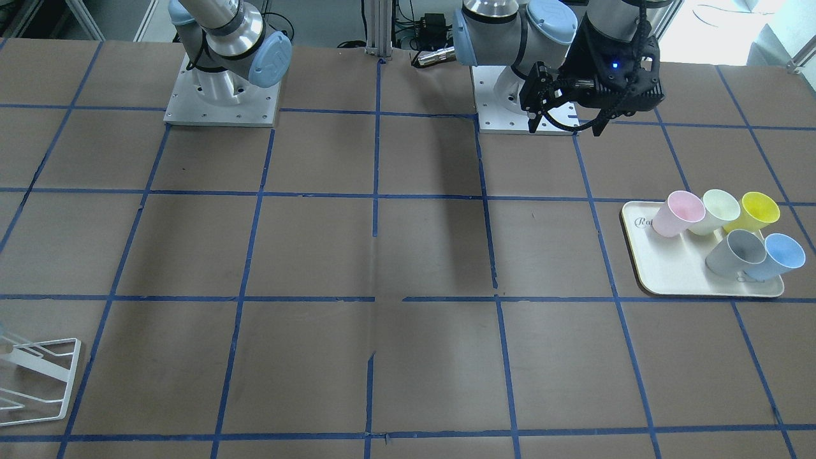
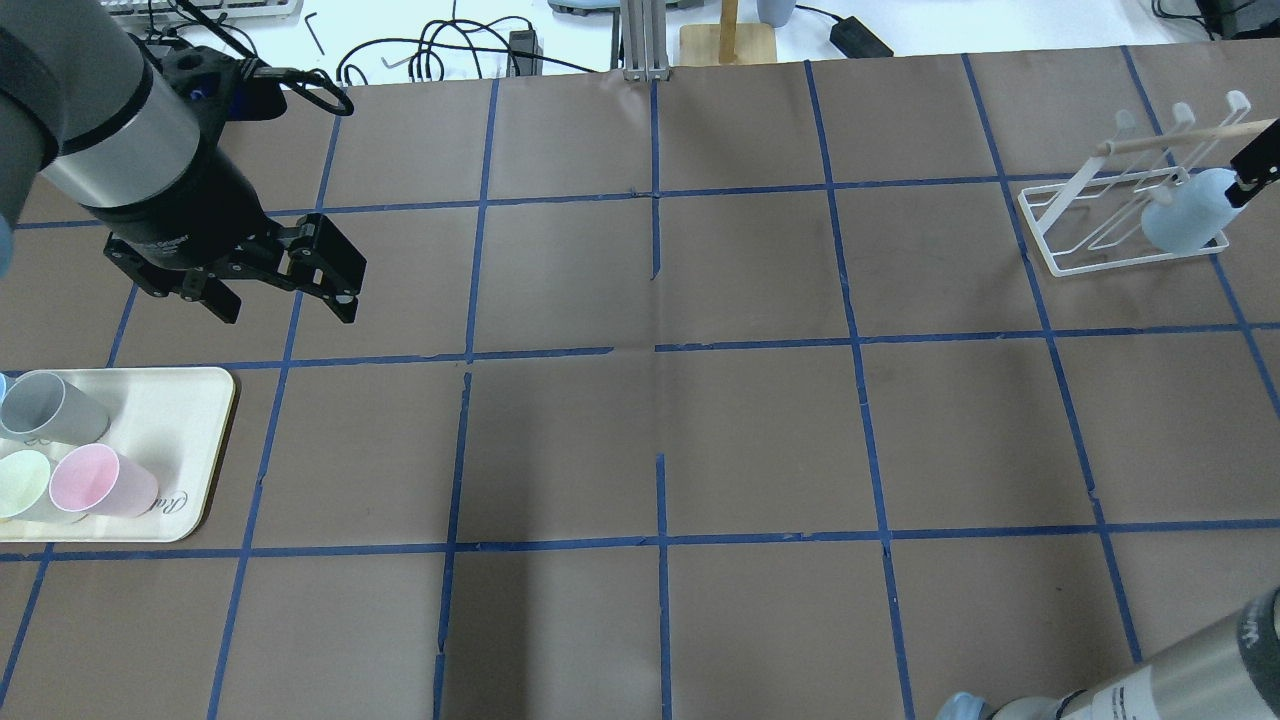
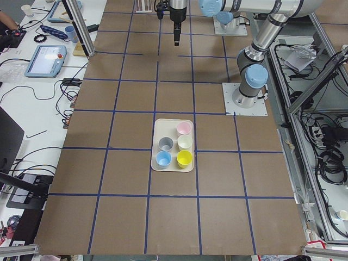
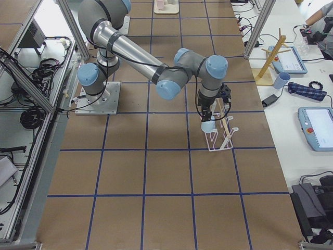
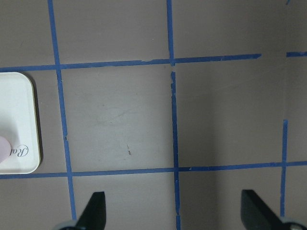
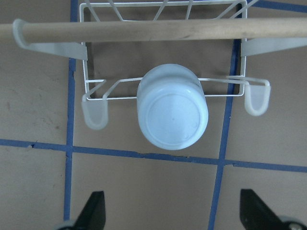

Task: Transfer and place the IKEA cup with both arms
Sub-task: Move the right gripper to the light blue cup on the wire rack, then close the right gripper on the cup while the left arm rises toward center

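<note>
The light-blue IKEA cup should next be grabbed by its base end (image 6: 172, 120) with my right gripper, to transfer the cup between both arms.
A light-blue IKEA cup (image 6: 172, 112) hangs upside down on the white wire rack (image 6: 163, 9), with its base towards the right wrist camera. It also shows in the overhead view (image 2: 1185, 210) and the exterior right view (image 4: 207, 125). My right gripper (image 6: 175, 207) is open and hovers just off the cup without touching it. A second light-blue cup (image 1: 781, 255) stands on the cream tray (image 1: 669, 274). My left gripper (image 2: 280, 298) is open and empty. It hangs above bare table beyond the tray, whose corner shows in the left wrist view (image 5: 19, 120).
The tray also holds a grey cup (image 1: 736, 252), a pink cup (image 1: 677, 213), a pale green cup (image 1: 714, 210) and a yellow cup (image 1: 755, 211). A wooden rod (image 6: 144, 29) runs across the rack's top. Blue tape lines grid the brown table.
</note>
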Controlling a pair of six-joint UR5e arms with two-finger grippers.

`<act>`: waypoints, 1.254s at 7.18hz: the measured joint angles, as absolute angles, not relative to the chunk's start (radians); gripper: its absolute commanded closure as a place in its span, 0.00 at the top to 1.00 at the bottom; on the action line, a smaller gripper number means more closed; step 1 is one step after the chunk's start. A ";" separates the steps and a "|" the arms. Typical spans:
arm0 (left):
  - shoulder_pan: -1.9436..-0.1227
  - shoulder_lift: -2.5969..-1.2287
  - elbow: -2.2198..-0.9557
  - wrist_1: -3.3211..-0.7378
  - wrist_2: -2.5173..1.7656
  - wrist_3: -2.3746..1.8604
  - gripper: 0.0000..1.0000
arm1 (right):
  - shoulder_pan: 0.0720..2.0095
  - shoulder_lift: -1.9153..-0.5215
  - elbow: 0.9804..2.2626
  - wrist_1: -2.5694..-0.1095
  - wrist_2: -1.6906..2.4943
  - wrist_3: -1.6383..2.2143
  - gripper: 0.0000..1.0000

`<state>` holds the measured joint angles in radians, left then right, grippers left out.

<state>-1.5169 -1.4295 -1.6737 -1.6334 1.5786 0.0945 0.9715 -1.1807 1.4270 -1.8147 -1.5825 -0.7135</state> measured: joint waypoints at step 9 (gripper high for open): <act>-1.511 -1.454 -1.684 -1.625 1.502 0.094 1.00 | 0.997 -1.097 1.468 -1.990 -1.572 -0.725 0.99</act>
